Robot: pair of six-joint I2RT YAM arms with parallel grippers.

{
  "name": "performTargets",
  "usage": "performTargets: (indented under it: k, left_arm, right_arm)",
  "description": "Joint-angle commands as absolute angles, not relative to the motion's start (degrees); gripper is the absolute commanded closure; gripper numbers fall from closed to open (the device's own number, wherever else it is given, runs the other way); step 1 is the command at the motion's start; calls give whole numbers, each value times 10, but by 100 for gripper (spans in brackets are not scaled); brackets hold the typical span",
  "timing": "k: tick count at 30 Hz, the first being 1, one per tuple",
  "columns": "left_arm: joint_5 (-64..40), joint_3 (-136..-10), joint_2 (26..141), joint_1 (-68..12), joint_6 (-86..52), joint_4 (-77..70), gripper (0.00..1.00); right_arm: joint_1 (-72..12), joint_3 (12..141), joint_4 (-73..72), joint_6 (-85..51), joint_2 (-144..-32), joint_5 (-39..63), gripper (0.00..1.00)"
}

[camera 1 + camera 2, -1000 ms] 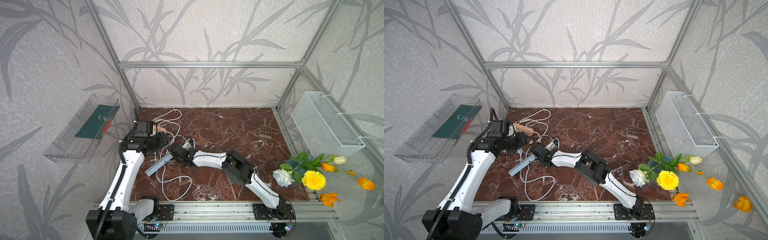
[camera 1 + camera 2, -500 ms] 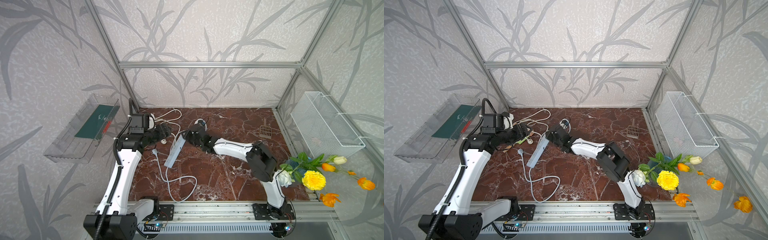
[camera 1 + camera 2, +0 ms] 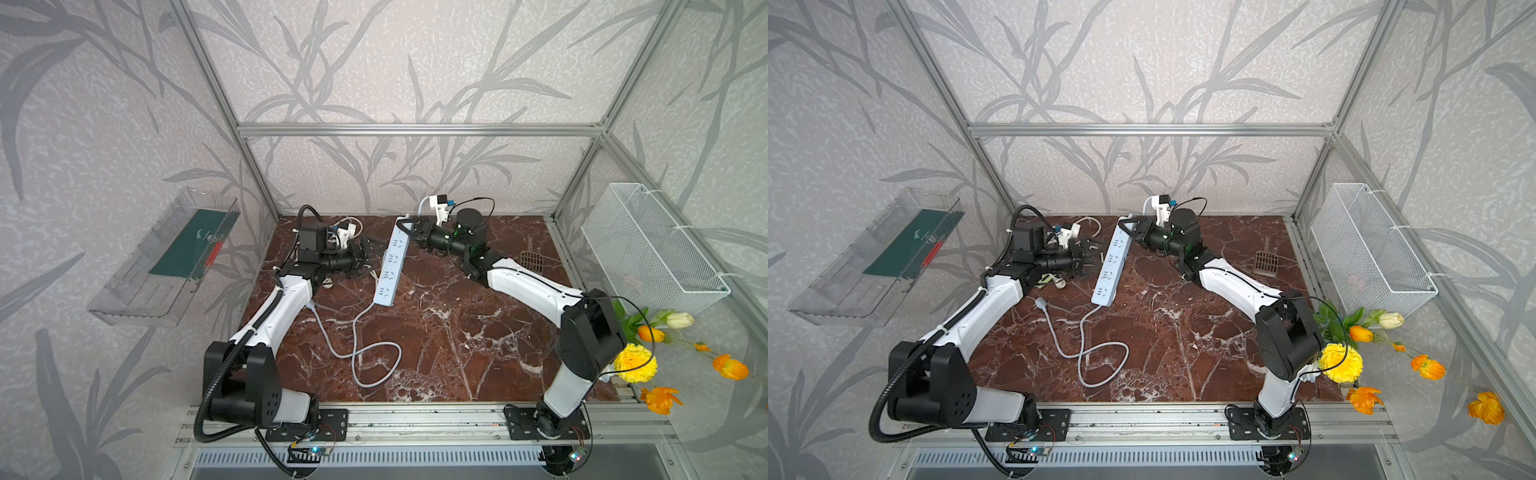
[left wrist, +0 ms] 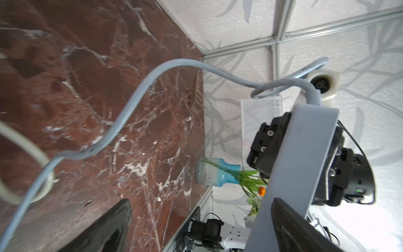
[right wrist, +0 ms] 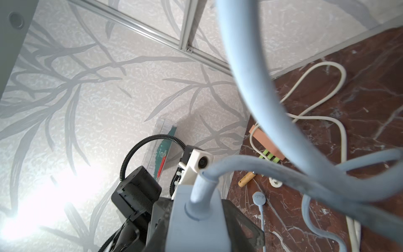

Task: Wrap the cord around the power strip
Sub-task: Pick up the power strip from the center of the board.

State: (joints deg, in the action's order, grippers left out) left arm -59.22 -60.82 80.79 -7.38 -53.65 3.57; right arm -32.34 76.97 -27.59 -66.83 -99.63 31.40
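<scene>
The end of the power strip with the cord should stay free for wrapping, so my left gripper needs to grab across the power strip's (image 3: 390, 262) body next, away from that end.
The long pale power strip (image 3: 390, 262) hangs tilted at the back middle. My right gripper (image 3: 409, 232) is shut on its upper end, where the cord comes out (image 5: 199, 227). The grey cord (image 4: 128, 108) curls off that end, runs down behind the strip and lies in loose loops on the marble floor (image 3: 353, 336). Its round plug (image 3: 1040, 302) rests on the floor. My left gripper (image 3: 366, 261) is open just left of the strip's middle. In the left wrist view one of its fingers (image 4: 294, 229) is beside the strip's back (image 4: 301, 163), with nothing held.
A second white cable (image 5: 340, 91) with an orange block (image 5: 265, 141) lies at the back left. A brown scoop (image 3: 532, 259) sits back right. A wire basket (image 3: 652, 249) hangs on the right wall, flowers (image 3: 636, 361) and a blue vase (image 4: 216, 174) below it. A clear shelf (image 3: 166, 257) is on the left wall.
My right gripper has carried the strip from the front left up to the back middle, dragging the cord along. My left gripper has opened wide and shifted back beside the strip.
</scene>
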Motion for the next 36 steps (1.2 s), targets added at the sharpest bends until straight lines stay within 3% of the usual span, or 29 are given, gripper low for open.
performTargets:
  k: [1,7,13,18,21,24,26,27,31,33,36]
  left_arm:
    - [-677,-623,788,-109,-605,-93,3]
    - [-667,-580,759,-74,-730,-251,14]
    - [-635,-590,762,-166,-545,-76,15]
    - [-614,-545,749,-178,-559,-151,20]
    - [-609,-549,746,-187,-591,-208,35]
    - [-606,-561,743,-188,-582,-207,74]
    - [-602,-576,741,-187,-535,-145,95]
    - [-596,-586,739,-187,-506,-106,100]
    - [-580,-638,738,-179,-450,-34,100]
    - [-560,-675,738,-172,-420,5,100]
    - [-518,-734,748,-164,-386,47,100]
  right_arm:
    - [-294,763,-351,-659,-963,365,77]
    - [-272,737,-412,-685,-953,350,77]
    - [-275,742,-448,-708,-964,322,78]
    - [-288,750,-412,-685,-960,295,78]
    - [-298,748,-394,-668,-962,276,77]
    - [-297,739,-392,-662,-962,250,74]
    - [-296,741,-387,-657,-963,243,69]
    - [-296,746,-385,-655,-965,246,60]
    - [-296,736,-366,-640,-959,248,28]
    - [-298,718,-341,-611,-943,251,19]
    - [-322,683,-286,-530,-903,228,17]
